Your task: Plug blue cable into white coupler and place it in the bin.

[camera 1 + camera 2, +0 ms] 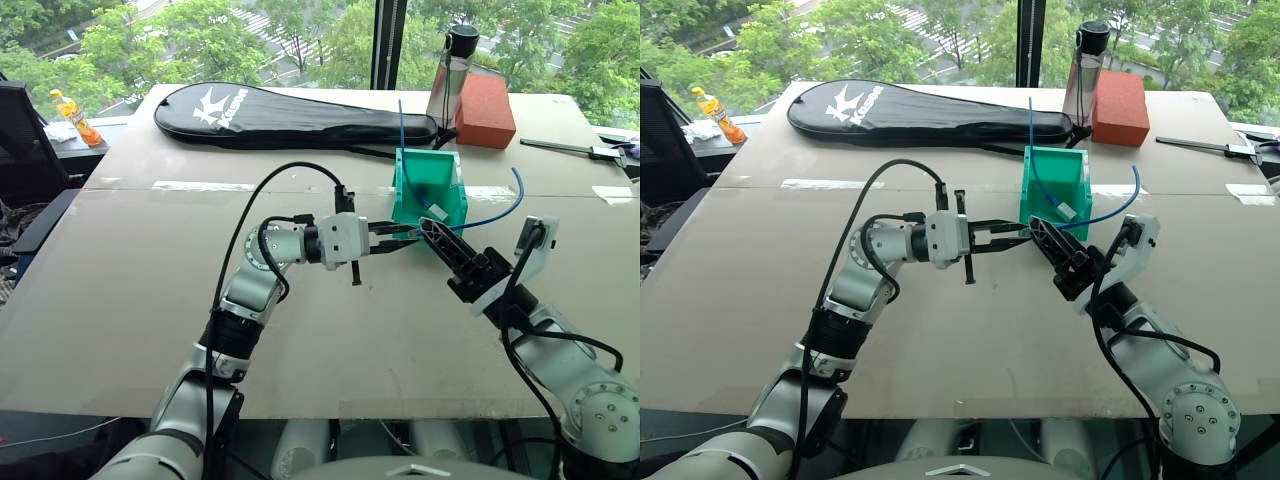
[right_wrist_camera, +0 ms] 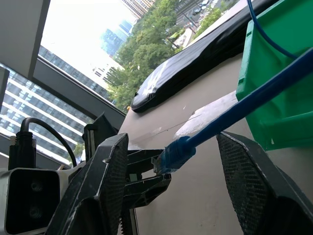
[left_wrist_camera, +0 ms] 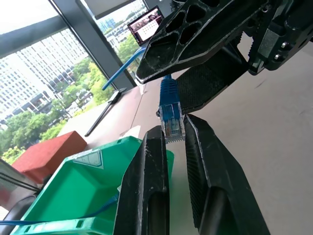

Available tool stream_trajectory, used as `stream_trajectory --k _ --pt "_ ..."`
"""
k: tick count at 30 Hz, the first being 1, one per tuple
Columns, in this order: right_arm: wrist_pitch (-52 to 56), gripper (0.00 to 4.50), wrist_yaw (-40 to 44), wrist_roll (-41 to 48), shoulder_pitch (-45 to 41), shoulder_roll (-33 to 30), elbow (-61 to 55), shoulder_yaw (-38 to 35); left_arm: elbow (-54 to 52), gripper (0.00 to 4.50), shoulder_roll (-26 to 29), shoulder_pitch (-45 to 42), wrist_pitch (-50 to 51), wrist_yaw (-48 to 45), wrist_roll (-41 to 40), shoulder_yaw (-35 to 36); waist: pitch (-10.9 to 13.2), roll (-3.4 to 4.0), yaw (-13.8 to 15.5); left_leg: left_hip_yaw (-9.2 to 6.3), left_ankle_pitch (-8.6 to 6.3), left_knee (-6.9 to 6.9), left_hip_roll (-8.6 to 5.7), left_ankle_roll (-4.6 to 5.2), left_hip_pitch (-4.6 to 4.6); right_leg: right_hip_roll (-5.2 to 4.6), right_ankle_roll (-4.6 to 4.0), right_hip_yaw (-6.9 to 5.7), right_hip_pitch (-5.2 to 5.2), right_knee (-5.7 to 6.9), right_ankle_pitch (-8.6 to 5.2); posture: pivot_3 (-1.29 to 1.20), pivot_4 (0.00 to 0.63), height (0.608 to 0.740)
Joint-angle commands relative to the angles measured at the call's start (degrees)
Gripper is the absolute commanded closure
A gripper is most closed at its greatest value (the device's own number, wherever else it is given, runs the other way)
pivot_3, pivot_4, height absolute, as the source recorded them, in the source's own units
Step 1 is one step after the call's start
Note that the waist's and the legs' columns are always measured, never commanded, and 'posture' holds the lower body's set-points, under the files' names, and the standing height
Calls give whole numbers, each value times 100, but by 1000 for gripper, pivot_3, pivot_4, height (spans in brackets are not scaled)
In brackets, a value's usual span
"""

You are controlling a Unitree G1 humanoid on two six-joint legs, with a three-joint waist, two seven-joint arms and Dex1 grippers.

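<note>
The robot's left gripper covers the end of the clear plug, so the right gripper will next grab the cable by the blue boot (image 2: 179,152) just behind the plug.
My left gripper (image 3: 172,131) is shut on the clear plug (image 3: 171,120) of the blue cable (image 1: 503,208), holding it level just in front of the teal-green bin (image 1: 455,190). From the plug the cable curves away to the right and upward. My right gripper (image 2: 172,141) reaches in from the right. Its fingers (image 1: 445,250) stand apart on either side of the cable just behind the plug and do not press on it. Both grippers hover above the table close to the bin's low front. The white coupler is in the bin.
A straight blue cable (image 1: 401,130) stands up in the bin with the white coupler (image 1: 1065,212) at its lower end. Behind the bin lie a black racket cover (image 1: 280,110), a red brick (image 1: 485,110) and a bottle (image 1: 452,75). A tool (image 1: 575,148) lies far right.
</note>
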Motion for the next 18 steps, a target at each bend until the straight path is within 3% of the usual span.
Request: stream_trajectory --k 1,6,15,16,18 --pt "-184 2296 -23 166 -87 -38 -61 32 -50 4500 -8 -85 -132 118 -48 91 0 0 1 1 0 0 0 0 0 0 0 1 0 0 0 0 150 740" --pt "-287 4398 -18 203 -106 -103 -18 61 -71 4500 14 -73 -139 141 -74 84 0 0 1 1 0 0 0 0 -1 0 1 0 0 -1 0 0 150 740" --pt "-402 4467 146 153 -200 -179 47 108 -244 4500 -26 185 298 157 -316 38 0 0 0 1 0 0 0 0 0 -1 1 1 0 -1 0 0 150 740" --pt "-402 4500 171 139 -213 -196 56 112 -360 3748 -17 232 608 145 -495 63 0 0 -1 1 0 0 0 0 0 0 1 1 0 -1 0 0 150 740" --pt "-408 4500 206 128 -231 -222 73 119 -602 3437 -2 304 1229 231 -812 169 0 0 -7 1 0 0 1 0 -1 -1 1 1 -1 -1 0 0 150 740"
